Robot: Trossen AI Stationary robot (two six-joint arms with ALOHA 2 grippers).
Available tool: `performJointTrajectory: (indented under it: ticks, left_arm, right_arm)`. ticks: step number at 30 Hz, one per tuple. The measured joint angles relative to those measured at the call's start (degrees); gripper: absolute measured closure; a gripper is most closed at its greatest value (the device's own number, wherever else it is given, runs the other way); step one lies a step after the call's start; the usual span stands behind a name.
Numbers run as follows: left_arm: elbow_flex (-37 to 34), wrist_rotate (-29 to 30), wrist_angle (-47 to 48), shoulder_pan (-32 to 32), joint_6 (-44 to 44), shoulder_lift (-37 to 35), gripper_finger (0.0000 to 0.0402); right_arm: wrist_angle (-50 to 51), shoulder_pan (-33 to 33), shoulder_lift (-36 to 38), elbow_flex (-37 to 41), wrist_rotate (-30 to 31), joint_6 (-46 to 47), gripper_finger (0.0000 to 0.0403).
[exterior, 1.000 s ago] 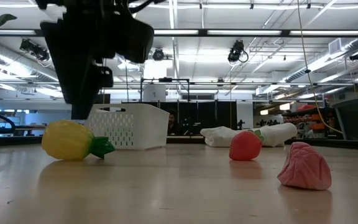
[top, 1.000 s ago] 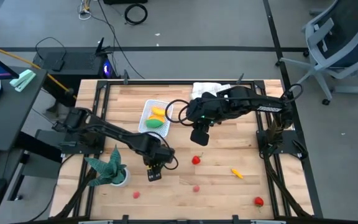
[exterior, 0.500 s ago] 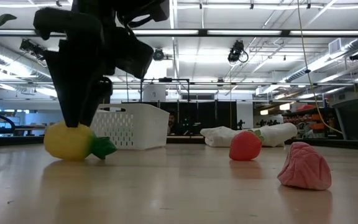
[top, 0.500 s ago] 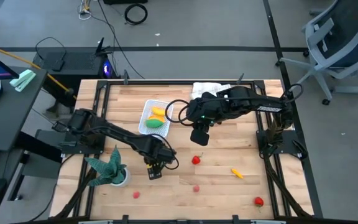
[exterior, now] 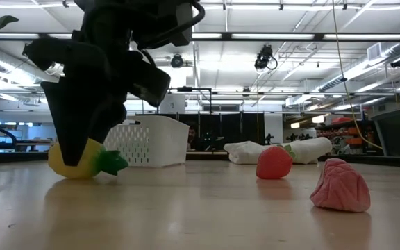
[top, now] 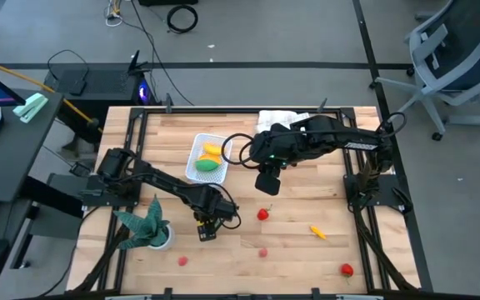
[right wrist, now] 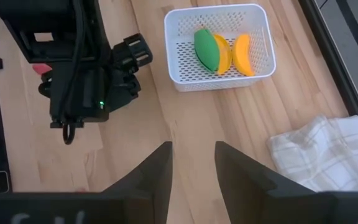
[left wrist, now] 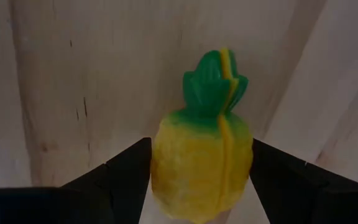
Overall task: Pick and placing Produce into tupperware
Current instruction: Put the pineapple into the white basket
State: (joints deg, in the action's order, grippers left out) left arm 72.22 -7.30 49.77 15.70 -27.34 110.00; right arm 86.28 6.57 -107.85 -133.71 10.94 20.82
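The robot's left hand needs to grab the pineapple by its yellow body [left wrist: 201, 165] next and leave the pineapple's green top free. The pineapple can then go in the white tupperware.
A yellow toy pineapple [left wrist: 201, 168] with a green crown lies on its side on the table, also seen in the low view [exterior: 94, 161]. My left gripper [top: 207, 231] stands over it, open, one finger close along each side of its yellow body [left wrist: 201, 177]. The white basket [top: 209, 157] sits toward the far side and holds a green piece [right wrist: 207, 50] and yellow-orange pieces [right wrist: 241, 55]. My right gripper [top: 267, 185] hangs open above the table's middle [right wrist: 193, 168], touching nothing. My left gripper comes from above, pointing down, with a finger [left wrist: 129, 177] along each side of the pineapple's yellow body [left wrist: 166, 168]. I cannot tell whether the fingers touch it. The pineapple lies on the table.
A red strawberry [top: 262, 214], two pink pieces [top: 263, 251] [top: 182, 260], a yellow-orange piece [top: 317, 232] and a red piece [top: 346, 269] lie on the near half. A potted plant [top: 148, 227] stands near-left. A checked cloth [top: 277, 118] lies at the far edge.
My left gripper has come down over the pineapple; its fingers, above the fruit a second ago, now reach down along its sides. The pineapple has stayed where it was.
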Motion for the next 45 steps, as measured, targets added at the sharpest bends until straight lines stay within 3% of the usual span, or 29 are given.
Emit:
performJointTrajectory:
  ticks: [15,23,27,30,33,40,42,45]
  left_arm:
    - [0.80,-2.45,8.55,-0.09,1.06,-3.60,0.0222]
    - [13.79,-2.80,27.97,-0.11,5.87,-5.53,0.0209]
    - [22.66,2.96,36.52,-0.10,8.28,-5.53,0.0218]
    - [27.80,11.76,39.85,-0.89,13.08,-5.53,0.0215]
    - [30.63,17.71,40.09,-3.93,14.94,-5.53,0.0206]
    - [28.67,20.20,38.90,-17.34,16.66,-5.47,0.0211]
    - [27.08,19.65,36.20,-21.46,17.72,-5.46,0.0211]
    - [24.27,14.11,30.31,-26.65,24.35,-5.46,0.0204]
  right_arm:
    - [-0.05,0.00,-0.02,0.01,0.38,-0.44,0.0274]
    - [-0.14,-0.08,0.00,0.01,4.61,-0.48,0.0274]
    - [-0.20,-0.07,0.00,0.00,5.14,-0.48,0.0274]
    - [-0.22,-0.07,-0.01,0.01,5.30,-0.46,0.0274]
    - [-0.24,-0.07,-0.01,0.01,5.31,-0.04,0.0274]
    - [-0.20,0.28,0.00,0.01,5.34,4.09,0.0274]
    - [-0.20,0.53,0.00,0.01,5.33,5.05,0.0274]
    - [-0.18,1.07,0.00,0.02,5.33,6.06,0.0274]
